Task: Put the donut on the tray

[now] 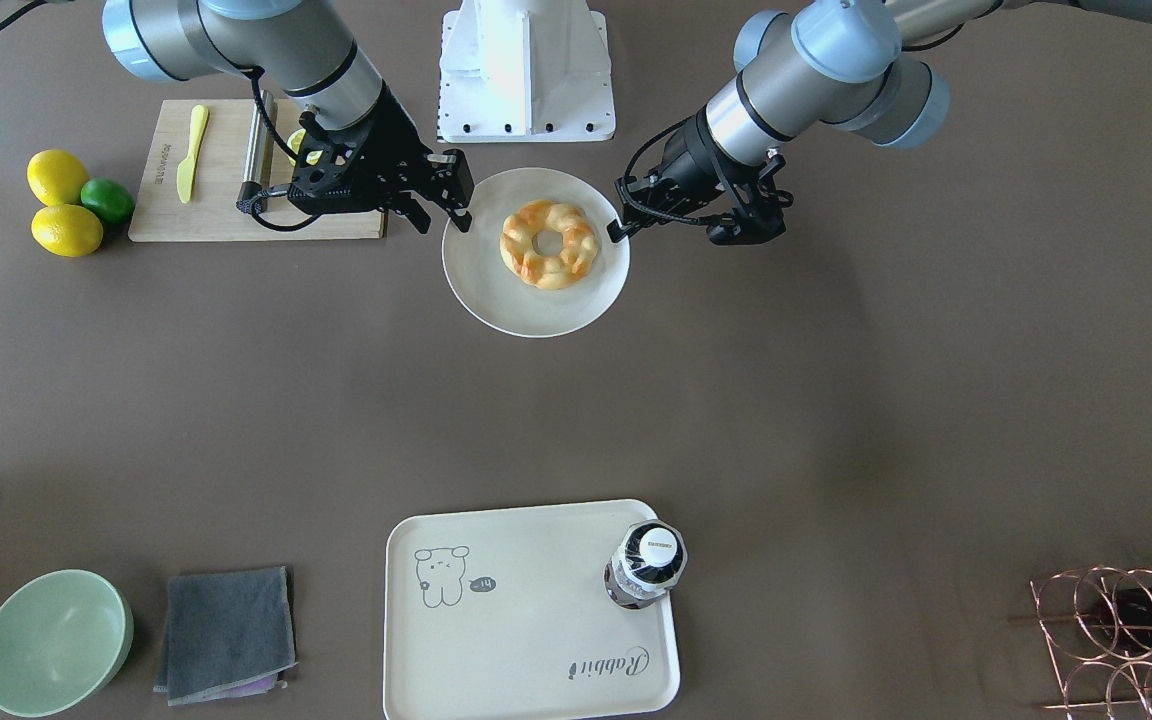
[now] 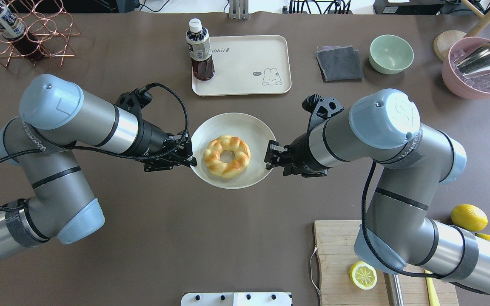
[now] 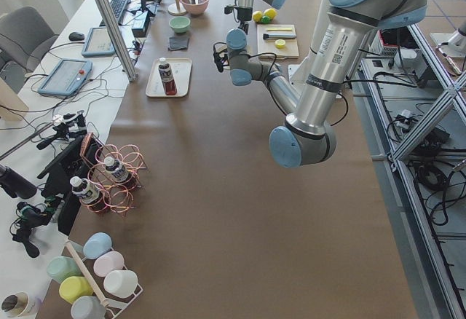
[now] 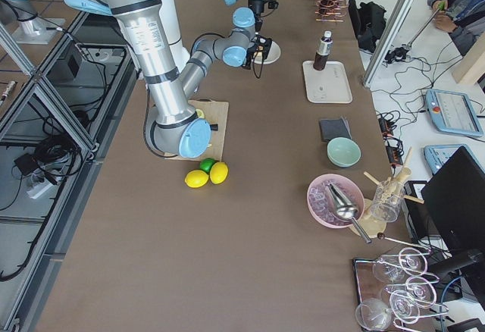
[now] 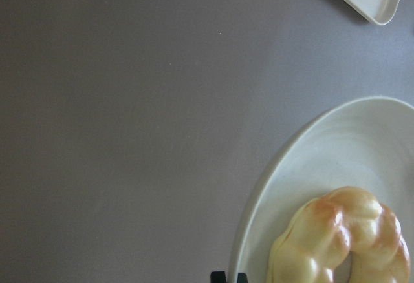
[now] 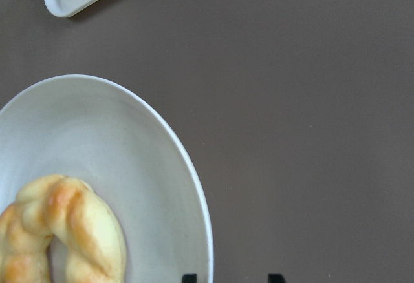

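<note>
My right gripper grabs the plate's bare rim [image 1: 625, 248] next, since the donut [image 1: 549, 245] sits loose in the middle and the plate is too wide to span.
The donut [image 2: 215, 158], golden with orange-brown patches, lies on a round white plate [image 2: 228, 124] at mid-table; it also shows in the front view [image 1: 576, 256] and both wrist views [image 5: 336, 238] [image 6: 77, 225]. My left gripper [image 2: 190, 160] is at the plate's left rim, its tips close together on the rim [image 5: 228, 276]. My right gripper [image 2: 270, 156] is open at the opposite rim, its tips straddling the edge [image 6: 231, 278]. The cream rabbit tray [image 2: 245, 63] lies beyond the plate, apart from it, with no donut on it.
A dark drink bottle [image 2: 200, 51] stands on the tray's left corner. A grey cloth [image 2: 338, 63] and a green bowl [image 2: 391, 53] lie right of the tray. A cutting board [image 2: 338, 255] with a lemon half [image 2: 363, 275], whole lemons and a wire rack [image 2: 24, 34] sit around.
</note>
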Controlling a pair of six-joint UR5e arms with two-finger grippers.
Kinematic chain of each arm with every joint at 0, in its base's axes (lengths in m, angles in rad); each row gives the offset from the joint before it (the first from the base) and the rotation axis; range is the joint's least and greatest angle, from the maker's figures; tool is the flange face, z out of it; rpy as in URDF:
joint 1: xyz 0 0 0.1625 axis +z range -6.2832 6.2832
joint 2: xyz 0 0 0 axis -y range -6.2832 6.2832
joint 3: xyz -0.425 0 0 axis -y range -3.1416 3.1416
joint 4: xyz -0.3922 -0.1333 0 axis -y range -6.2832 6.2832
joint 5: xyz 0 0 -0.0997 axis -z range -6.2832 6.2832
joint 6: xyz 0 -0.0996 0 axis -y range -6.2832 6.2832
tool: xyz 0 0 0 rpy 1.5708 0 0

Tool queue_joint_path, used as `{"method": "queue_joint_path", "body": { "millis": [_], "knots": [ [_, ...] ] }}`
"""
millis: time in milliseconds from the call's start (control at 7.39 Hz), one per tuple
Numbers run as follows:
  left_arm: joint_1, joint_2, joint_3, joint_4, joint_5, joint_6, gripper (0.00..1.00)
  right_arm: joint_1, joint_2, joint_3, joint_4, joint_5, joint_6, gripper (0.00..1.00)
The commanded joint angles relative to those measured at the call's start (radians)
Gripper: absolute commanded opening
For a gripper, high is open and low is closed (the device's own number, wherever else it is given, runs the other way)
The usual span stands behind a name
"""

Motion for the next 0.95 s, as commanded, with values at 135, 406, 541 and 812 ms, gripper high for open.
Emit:
{"method": "queue_joint_path", "body": {
  "millis": [135, 406, 541, 812],
  "knots": [
    [0.005, -0.012, 0.001, 0.000, 0.000, 0.000, 0.00, 0.002, 0.001, 0.004, 0.001, -0.004, 0.000, 0.00],
    [0.005, -0.025, 0.002, 0.000, -0.003, 0.000, 0.05, 0.008, -0.002, 0.001, 0.047, -0.004, 0.005, 0.00],
    [0.005, -0.029, 0.005, 0.000, -0.002, 0.000, 0.73, 0.017, -0.002, 0.000, 0.049, -0.003, 0.009, 0.00],
    [0.005, -0.025, 0.009, 0.006, -0.001, -0.001, 0.97, 0.034, -0.003, -0.008, 0.051, -0.003, 0.017, 0.00]
  ]
}}
